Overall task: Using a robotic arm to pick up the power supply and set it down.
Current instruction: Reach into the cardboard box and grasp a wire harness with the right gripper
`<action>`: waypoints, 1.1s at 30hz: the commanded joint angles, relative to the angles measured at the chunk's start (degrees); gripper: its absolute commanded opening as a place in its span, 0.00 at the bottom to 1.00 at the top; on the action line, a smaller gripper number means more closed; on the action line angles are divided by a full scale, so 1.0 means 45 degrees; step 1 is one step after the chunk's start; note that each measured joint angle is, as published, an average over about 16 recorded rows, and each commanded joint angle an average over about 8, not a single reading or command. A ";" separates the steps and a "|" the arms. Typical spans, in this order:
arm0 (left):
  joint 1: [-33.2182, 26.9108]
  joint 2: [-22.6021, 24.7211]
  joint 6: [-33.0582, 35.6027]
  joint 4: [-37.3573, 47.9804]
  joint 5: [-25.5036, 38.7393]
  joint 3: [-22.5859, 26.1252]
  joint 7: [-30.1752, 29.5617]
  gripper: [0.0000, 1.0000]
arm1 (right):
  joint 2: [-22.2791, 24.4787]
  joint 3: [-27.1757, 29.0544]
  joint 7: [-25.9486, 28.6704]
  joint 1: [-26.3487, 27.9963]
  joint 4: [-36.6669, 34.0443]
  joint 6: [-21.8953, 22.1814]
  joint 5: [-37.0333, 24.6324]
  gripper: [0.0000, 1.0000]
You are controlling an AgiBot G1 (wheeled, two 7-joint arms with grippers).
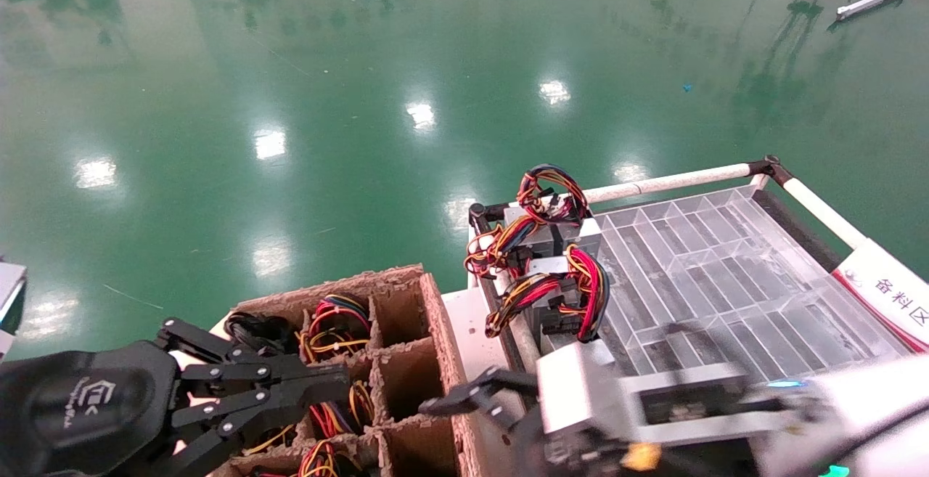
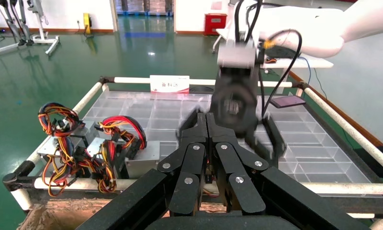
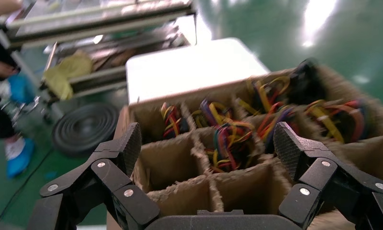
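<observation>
My right gripper next needs to grab the power supply by the wire bundle point(image 3: 229, 143) that sticks up, because the sides of the cardboard cell are close around the power supply's metal box.
Several power supplies stand in the cells of a cardboard carton point(image 1: 435, 332), and only their wire bundles show. A bundle of orange, yellow and red wires point(image 3: 230, 143) lies in line with my right gripper point(image 3: 208, 143). That same bundle point(image 1: 359, 401) sits in the carton's middle cell, its metal box hidden. The right gripper point(image 1: 464, 415) hovers open at the carton's right side, empty and apart from the bundle. My left gripper point(image 1: 341, 382) is shut on nothing above the carton's near left cells, its fingers point(image 2: 199, 129) pressed together.
Several silver supplies with coloured wire loops point(image 1: 551, 241) point(image 1: 562, 303) lie at the left end of a clear divided tray point(image 1: 726, 259) on a white-railed cart point(image 1: 668, 183). The carton's right-hand cells point(image 1: 406, 382) hold nothing. Green floor lies beyond.
</observation>
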 commanded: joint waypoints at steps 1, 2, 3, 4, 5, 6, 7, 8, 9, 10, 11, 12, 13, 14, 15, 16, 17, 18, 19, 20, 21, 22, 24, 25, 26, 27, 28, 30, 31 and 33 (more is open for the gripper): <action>0.0000 0.0000 0.0000 0.0000 0.0000 0.0000 0.0000 0.00 | -0.0510 -0.0377 -0.0092 0.0351 -0.0364 -0.0104 -0.0529 1.00; 0.0000 0.0000 0.0000 0.0000 0.0000 0.0000 0.0000 0.00 | -0.0746 -0.0529 -0.0166 0.0501 -0.0584 -0.0137 -0.0733 0.99; 0.0000 0.0000 0.0000 0.0000 0.0000 0.0000 0.0000 0.00 | -0.0972 -0.0669 -0.0246 0.0641 -0.0802 -0.0161 -0.0923 0.93; 0.0000 0.0000 0.0000 0.0000 0.0000 0.0000 0.0000 0.00 | -0.1196 -0.0809 -0.0339 0.0786 -0.1029 -0.0183 -0.1118 0.83; 0.0000 0.0000 0.0000 0.0000 0.0000 0.0000 0.0000 0.00 | -0.1415 -0.0946 -0.0437 0.0930 -0.1257 -0.0196 -0.1313 0.71; 0.0000 0.0000 0.0000 0.0000 0.0000 0.0000 0.0000 0.00 | -0.1627 -0.1073 -0.0536 0.1064 -0.1479 -0.0194 -0.1501 0.58; 0.0000 0.0000 0.0000 0.0000 0.0000 0.0000 0.0000 0.00 | -0.1841 -0.1199 -0.0641 0.1196 -0.1711 -0.0188 -0.1685 0.46; 0.0000 0.0000 0.0000 0.0000 0.0000 0.0000 0.0000 0.00 | -0.2056 -0.1320 -0.0749 0.1320 -0.1943 -0.0178 -0.1861 0.33; 0.0000 0.0000 0.0000 0.0000 0.0000 0.0000 0.0000 0.00 | -0.2261 -0.1432 -0.0857 0.1434 -0.2166 -0.0163 -0.2024 0.21; 0.0000 0.0000 0.0000 0.0000 0.0000 0.0000 0.0000 0.00 | -0.2467 -0.1543 -0.0972 0.1546 -0.2393 -0.0151 -0.2185 0.09; 0.0000 0.0000 0.0000 0.0000 0.0000 0.0000 0.0000 0.00 | -0.2669 -0.1651 -0.1087 0.1651 -0.2619 -0.0138 -0.2339 0.03; 0.0000 0.0000 0.0000 0.0000 0.0000 0.0000 0.0000 0.00 | -0.2864 -0.1749 -0.1193 0.1745 -0.2839 -0.0125 -0.2474 0.00; 0.0000 0.0000 0.0000 0.0000 0.0000 0.0000 0.0000 0.02 | -0.3058 -0.1843 -0.1301 0.1836 -0.3069 -0.0117 -0.2598 0.00; 0.0000 0.0000 0.0000 0.0000 0.0000 0.0000 0.0000 0.05 | -0.3243 -0.1934 -0.1410 0.1925 -0.3295 -0.0115 -0.2717 0.00; 0.0000 0.0000 0.0000 0.0000 0.0000 0.0000 0.0000 0.10 | -0.3416 -0.2015 -0.1512 0.2006 -0.3513 -0.0112 -0.2821 0.00; 0.0000 0.0000 0.0000 0.0000 0.0000 0.0000 0.0000 0.16 | -0.3585 -0.2093 -0.1619 0.2086 -0.3736 -0.0114 -0.2916 0.00; 0.0000 0.0000 0.0000 0.0000 0.0000 0.0000 0.0000 0.22 | -0.3747 -0.2171 -0.1725 0.2165 -0.3954 -0.0117 -0.3014 0.00; 0.0000 0.0000 0.0000 0.0000 0.0000 0.0000 0.0000 0.29 | -0.3897 -0.2241 -0.1824 0.2239 -0.4163 -0.0116 -0.3103 0.00; 0.0000 0.0000 0.0000 0.0000 0.0000 0.0001 0.0000 0.38 | -0.4041 -0.2310 -0.1928 0.2313 -0.4375 -0.0113 -0.3192 0.00; 0.0000 0.0000 0.0000 0.0000 0.0000 0.0001 0.0000 0.46 | -0.4177 -0.2374 -0.2034 0.2387 -0.4579 -0.0106 -0.3278 0.00; 0.0000 0.0000 0.0000 0.0000 0.0000 0.0001 0.0000 0.54 | -0.4302 -0.2431 -0.2136 0.2455 -0.4771 -0.0095 -0.3356 0.00; 0.0000 0.0000 0.0000 0.0000 0.0000 0.0001 0.0000 0.60 | -0.4423 -0.2487 -0.2240 0.2524 -0.4962 -0.0084 -0.3433 0.00; 0.0000 0.0000 0.0000 0.0000 0.0000 0.0001 0.0000 0.70 | -0.4643 -0.2590 -0.2439 0.2658 -0.5316 -0.0056 -0.3578 0.00; 0.0000 0.0000 0.0000 0.0000 0.0000 0.0001 0.0000 0.74 | -0.4743 -0.2633 -0.2538 0.2722 -0.5486 -0.0036 -0.3639 0.00; 0.0000 0.0000 0.0000 0.0000 0.0000 0.0001 0.0000 0.77 | -0.4838 -0.2671 -0.2635 0.2783 -0.5648 -0.0017 -0.3694 0.00; 0.0000 0.0000 0.0000 0.0000 0.0000 0.0001 0.0000 0.80 | -0.4922 -0.2706 -0.2727 0.2840 -0.5794 0.0003 -0.3742 0.00; 0.0000 0.0000 0.0000 0.0000 0.0000 0.0001 0.0000 0.82 | -0.5001 -0.2739 -0.2817 0.2896 -0.5936 0.0023 -0.3787 0.00; 0.0000 0.0000 0.0000 0.0000 -0.0001 0.0001 0.0000 0.87 | -0.5141 -0.2799 -0.2980 0.2990 -0.6194 0.0063 -0.3855 0.00; 0.0000 0.0000 0.0000 0.0000 -0.0001 0.0001 0.0000 0.88 | -0.5201 -0.2827 -0.3057 0.3032 -0.6311 0.0083 -0.3882 0.00; 0.0000 0.0000 0.0000 0.0000 -0.0001 0.0001 0.0000 0.92 | -0.5301 -0.2886 -0.3193 0.3108 -0.6513 0.0126 -0.3933 0.00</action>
